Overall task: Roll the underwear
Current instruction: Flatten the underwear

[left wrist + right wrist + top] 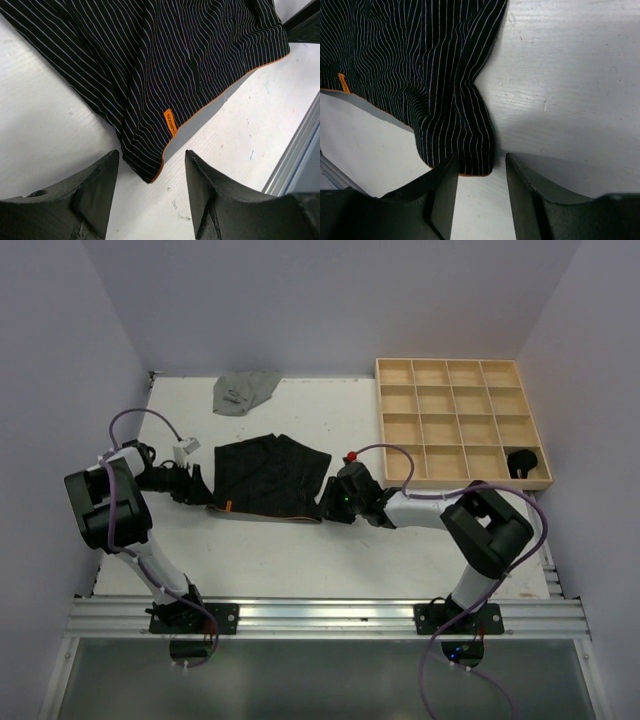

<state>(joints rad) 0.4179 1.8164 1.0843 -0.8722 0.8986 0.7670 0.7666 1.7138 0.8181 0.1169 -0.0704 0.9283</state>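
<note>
The left gripper grabs the underwear's waistband corner beside the orange tag next, opposite my right gripper. That spreads the underwear for rolling.
Black pinstriped underwear (268,478) with an orange-edged waistband lies flat mid-table. My left gripper (203,492) is open at its near left corner; in the left wrist view that corner (150,172) lies just ahead of the jaws, with an orange tag (171,123) above it. My right gripper (328,506) is open at the near right corner; in the right wrist view that corner (470,160) sits between the fingertips (445,185). Neither gripper holds cloth. A plain grey brief (243,391) lies crumpled at the back. A rolled black one (522,462) sits in the tray's near right cell.
A wooden grid tray (462,420) with several compartments stands at the back right. White walls close in on the left, back and right. A metal rail (330,615) runs along the table's near edge.
</note>
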